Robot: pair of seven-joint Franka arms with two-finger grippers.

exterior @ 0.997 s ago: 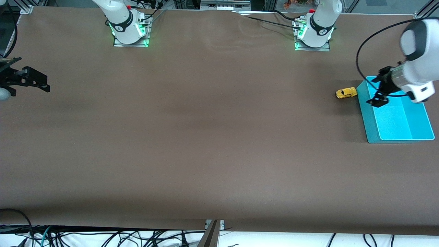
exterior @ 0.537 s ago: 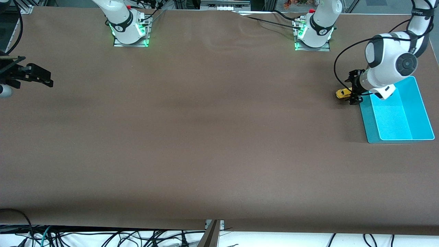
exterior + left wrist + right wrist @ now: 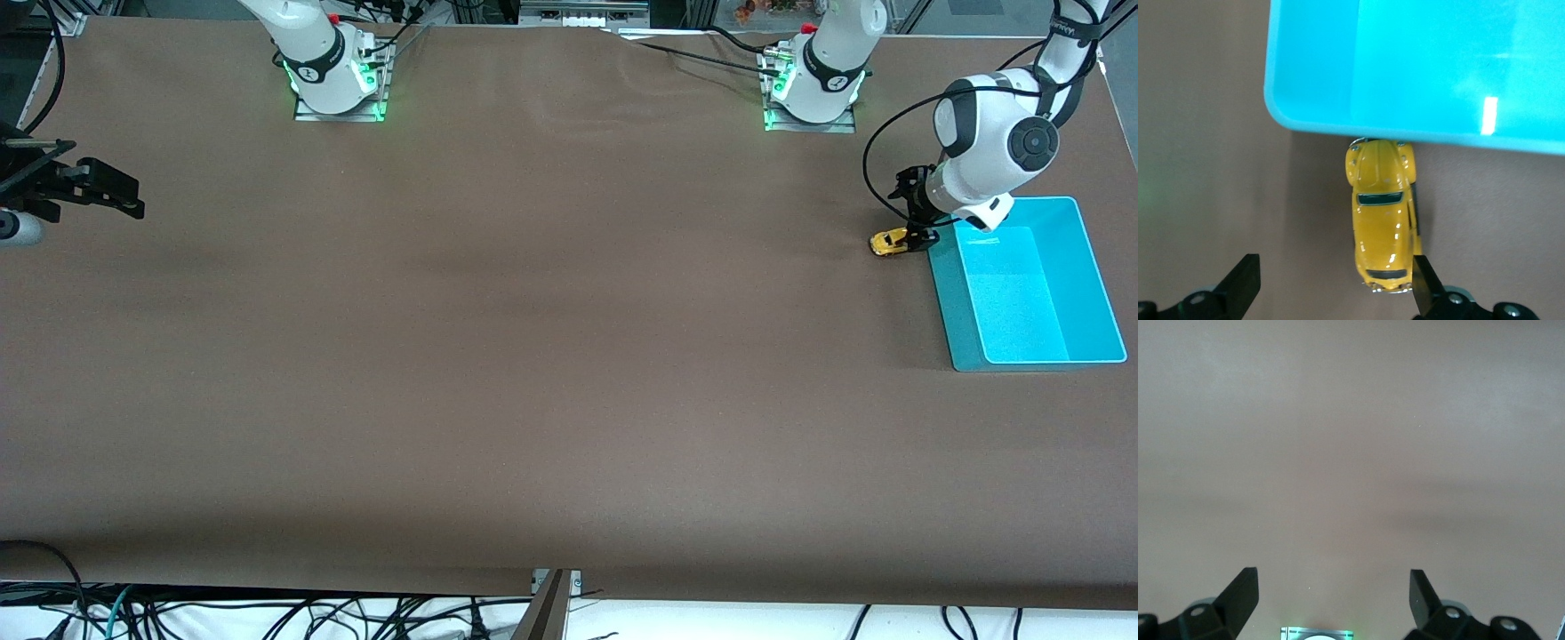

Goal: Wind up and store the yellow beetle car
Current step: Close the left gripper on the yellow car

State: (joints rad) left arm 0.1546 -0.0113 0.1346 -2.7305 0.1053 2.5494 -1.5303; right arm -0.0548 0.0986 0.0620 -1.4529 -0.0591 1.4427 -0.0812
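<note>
The yellow beetle car (image 3: 1381, 213) needs to be stored in the cyan bin, so my left gripper should next grab the car by its rear end (image 3: 1386, 267).
The yellow beetle car (image 3: 889, 242) stands on the brown table right beside the cyan bin (image 3: 953, 307), at the left arm's end. My left gripper (image 3: 917, 228) is low over the car, open and empty. In the left wrist view the car (image 3: 1381, 213) touches the bin's wall (image 3: 1311, 67). Its end lies against the inside of one finger (image 3: 1423, 285), and the other finger (image 3: 1243, 285) stands well apart over bare table. My right gripper (image 3: 102, 188) waits open and empty in the air at the right arm's end of the table.
The bin holds nothing that I can see. The two arm bases (image 3: 336, 76) (image 3: 813, 84) with green lights stand along the table's edge farthest from the front camera. The right wrist view shows bare table and a green-lit base (image 3: 1317, 633).
My left gripper has swung from over the bin down to the car. The car has not moved. My right gripper has drifted slightly.
</note>
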